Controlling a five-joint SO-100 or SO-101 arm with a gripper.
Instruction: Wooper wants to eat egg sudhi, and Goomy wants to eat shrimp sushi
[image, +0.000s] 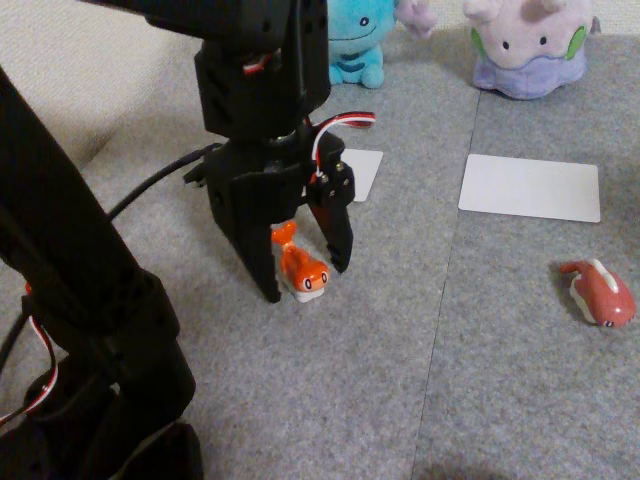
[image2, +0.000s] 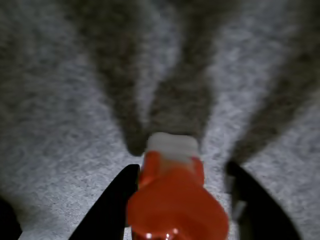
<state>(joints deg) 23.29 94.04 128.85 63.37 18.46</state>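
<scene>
My gripper will next take hold of the orange shrimp sushi by its body to serve it to Goomy.
The shrimp sushi, an orange toy with a forked tail and white base, lies on the grey carpet between the black fingers of my gripper, which stands open astride it. In the wrist view the shrimp sushi touches the left finger, while a gap separates it from the right finger of the gripper. Wooper, the light blue plush, sits at the back centre. Goomy, the lavender plush, sits at the back right. The yellow egg sushi is out of view.
A white card lies in front of Goomy and another white card in front of Wooper, partly behind the arm. A dark red-pink toy lies at the right. The arm's black base fills the left foreground.
</scene>
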